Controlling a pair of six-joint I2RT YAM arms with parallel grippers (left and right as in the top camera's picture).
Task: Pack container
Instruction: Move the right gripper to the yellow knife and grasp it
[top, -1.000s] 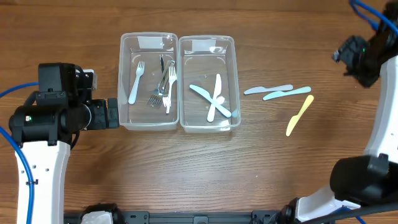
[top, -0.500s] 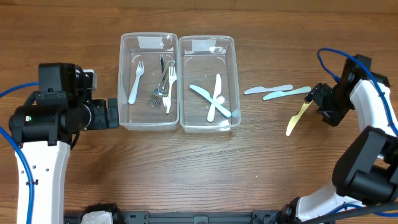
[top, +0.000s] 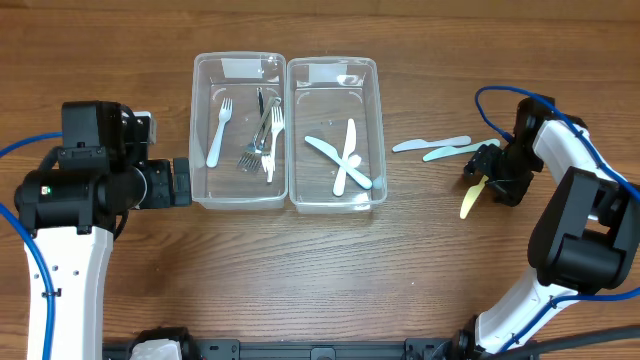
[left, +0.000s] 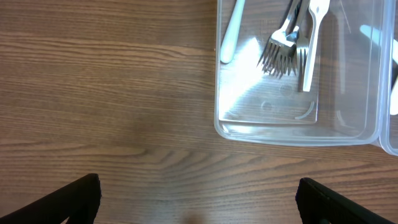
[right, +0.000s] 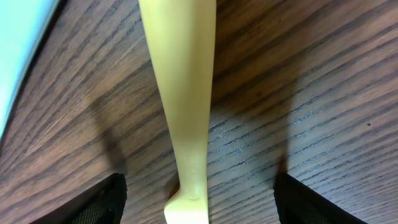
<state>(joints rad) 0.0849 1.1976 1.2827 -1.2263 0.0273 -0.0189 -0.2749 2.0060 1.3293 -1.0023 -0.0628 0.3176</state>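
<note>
My fingers meet their shadows on the tabletop, so it is now time for my right gripper to close on the yellow knife (top: 484, 180) (right: 191, 173).
Two clear plastic containers stand side by side. The left container (top: 239, 200) holds several forks (top: 262, 135); it also shows in the left wrist view (left: 297, 132). The right container (top: 337, 204) holds two plastic knives (top: 345, 160). Three more knives lie on the table to its right: a white knife (top: 430, 144), a light blue knife (top: 452, 151) and a yellow knife (top: 469, 203). My right gripper (top: 487, 173) is open and low over the yellow knife (right: 182, 93), its fingers on either side of the handle. My left gripper (left: 198, 202) is open and empty, left of the containers.
The brown wooden table (top: 300, 270) carries everything. My right arm's blue cable (top: 500, 95) loops above the loose knives. My left arm (top: 70, 190) sits at the left edge.
My right arm has swung down from the far right corner and left to the yellow knife, lowering over it. The left arm, the containers and the cutlery have not moved.
</note>
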